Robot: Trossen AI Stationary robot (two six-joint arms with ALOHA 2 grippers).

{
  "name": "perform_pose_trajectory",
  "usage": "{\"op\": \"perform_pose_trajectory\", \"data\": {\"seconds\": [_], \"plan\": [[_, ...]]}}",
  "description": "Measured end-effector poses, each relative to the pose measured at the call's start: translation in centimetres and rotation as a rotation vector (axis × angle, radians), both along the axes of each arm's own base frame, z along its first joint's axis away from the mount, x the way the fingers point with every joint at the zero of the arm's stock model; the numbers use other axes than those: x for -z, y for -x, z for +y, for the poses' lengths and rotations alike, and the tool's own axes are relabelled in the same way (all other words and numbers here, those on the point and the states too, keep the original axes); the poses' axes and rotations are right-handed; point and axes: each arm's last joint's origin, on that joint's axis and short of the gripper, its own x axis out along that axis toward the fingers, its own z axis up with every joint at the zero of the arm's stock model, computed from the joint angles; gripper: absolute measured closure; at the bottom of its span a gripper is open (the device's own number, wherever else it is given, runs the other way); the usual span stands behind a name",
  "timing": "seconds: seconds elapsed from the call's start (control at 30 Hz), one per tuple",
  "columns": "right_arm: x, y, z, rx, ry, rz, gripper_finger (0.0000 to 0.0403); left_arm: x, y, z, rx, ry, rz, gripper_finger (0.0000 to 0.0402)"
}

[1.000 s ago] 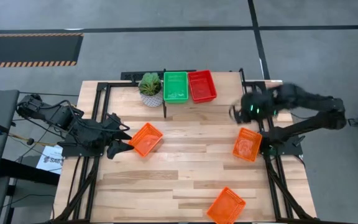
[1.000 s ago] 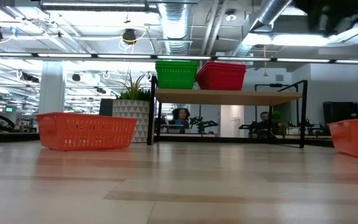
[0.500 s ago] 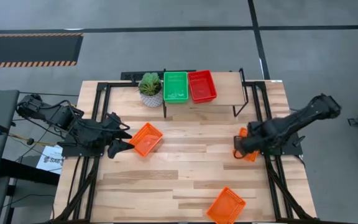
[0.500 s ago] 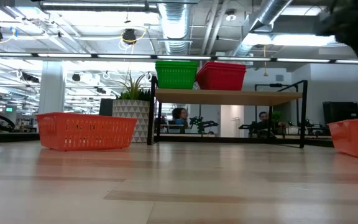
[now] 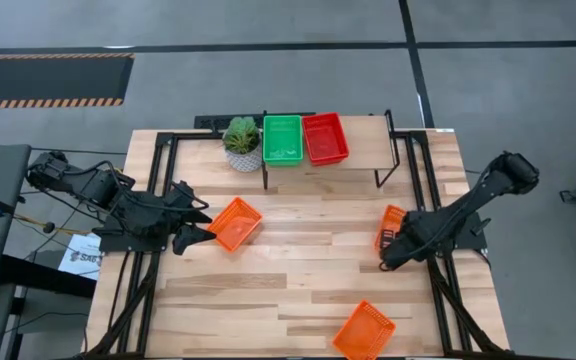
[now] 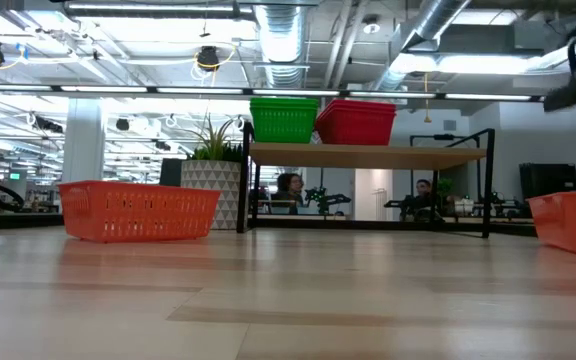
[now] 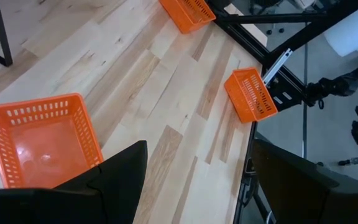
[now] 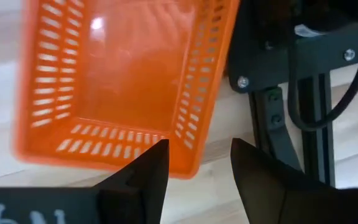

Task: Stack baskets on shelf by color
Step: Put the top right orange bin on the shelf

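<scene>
I will next grab the orange basket's long side's rim (image 8: 214, 93) with my right gripper. Then I will put that basket beside the red baskets on the shelf with my right gripper.
The light wood shelf (image 5: 363, 132) carries green baskets (image 5: 282, 140) and red baskets (image 5: 325, 138) side by side at its left end. Three orange baskets stand on their bases on the table: one on the left (image 5: 235, 223), one at the right edge (image 5: 392, 228), one by the near edge (image 5: 364, 330). My right gripper (image 8: 197, 163) is open above the right basket (image 8: 117, 81). Its fingers stand either side of a corner of the basket's end wall (image 8: 188, 163), with no touch showing. My left gripper (image 7: 199, 148) is open and waits beside the left basket (image 7: 39, 140).
A green plant in a white pot (image 5: 241, 143) stands just left of the shelf. Black frame rails (image 5: 438, 270) run along the table's left and right edges, the right one close to the basket. Bare tabletop lies in the middle (image 5: 308, 250).
My right arm has swung from beside the shelf's right end toward the near edge and come down over the orange basket at the right edge. Its gripper now points down at that basket. No basket has moved.
</scene>
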Motion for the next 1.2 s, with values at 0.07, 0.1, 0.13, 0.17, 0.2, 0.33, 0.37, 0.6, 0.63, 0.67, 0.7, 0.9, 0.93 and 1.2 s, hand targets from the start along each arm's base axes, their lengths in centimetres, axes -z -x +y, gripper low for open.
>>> {"op": "perform_pose_trajectory", "data": {"seconds": [0.07, 0.1, 0.13, 0.17, 0.2, 0.33, 0.37, 0.6, 0.63, 0.67, 0.7, 0.9, 0.93, 1.2], "plan": [[0.9, 0.0, 0.0, 0.012, -0.013, 0.012, 0.0211, 0.0, 0.0, 0.0, 0.000, 0.000, 0.001, 0.0128], [1.4, 0.0, 0.0, 0.017, -0.027, 0.007, 0.0211, 0.0, 0.0, 0.0, 0.000, 0.000, 0.001, 0.0128], [1.8, -0.1, -0.1, 0.022, -0.035, -0.007, 0.0211, 0.0, 0.0, 0.0, 0.000, 0.000, 0.000, 0.0128], [2.3, -0.2, -0.1, 0.026, -0.043, -0.021, 0.0211, 0.0, 0.0, 0.0, 0.000, 0.000, 0.001, 0.0128], [2.8, -0.1, -0.2, 0.030, -0.048, -0.028, 0.0210, 0.0, 0.0, 0.0, 0.000, 0.000, 0.001, 0.0128], [4.5, -0.3, -0.5, 0.049, -0.075, -0.079, 0.0211, 0.0, 0.0, 0.0, 0.002, -0.003, 0.001, 0.0128], [4.7, -0.4, -0.5, 0.051, -0.081, -0.091, 0.0213, 0.0, 0.0, 0.0, 0.002, -0.003, 0.001, 0.0128], [4.8, -0.8, -0.3, 0.053, -0.104, -0.134, 0.0297, 0.0, 0.0, 0.0, 0.002, -0.004, 0.001, 0.0128], [4.8, -0.8, -0.3, 0.050, -0.106, -0.135, 0.0320, 0.0, 0.0, 0.0, 0.000, -0.004, 0.000, 0.0128], [4.8, -0.8, -0.3, 0.046, -0.105, -0.139, 0.0344, 0.0, 0.0, 0.0, 0.000, -0.004, 0.000, 0.0128], [4.8, -0.9, -0.3, 0.030, -0.105, -0.149, 0.0368, 0.0, 0.0, 0.0, 0.000, -0.005, 0.000, 0.0128], [4.5, -1.2, -0.1, -0.014, -0.113, -0.172, 0.0391, 0.0, 0.0, 0.0, 0.002, -0.014, 0.002, 0.0128], [4.3, -1.3, -0.1, -0.031, -0.112, -0.181, 0.0393, 0.1, 0.0, 0.0, 0.002, -0.015, 0.004, 0.0128], [0.5, -2.9, 0.8, -0.220, -0.157, -0.237, 0.0396, 0.2, 0.1, 0.1, -0.004, -0.026, 0.018, 0.0128]]}}
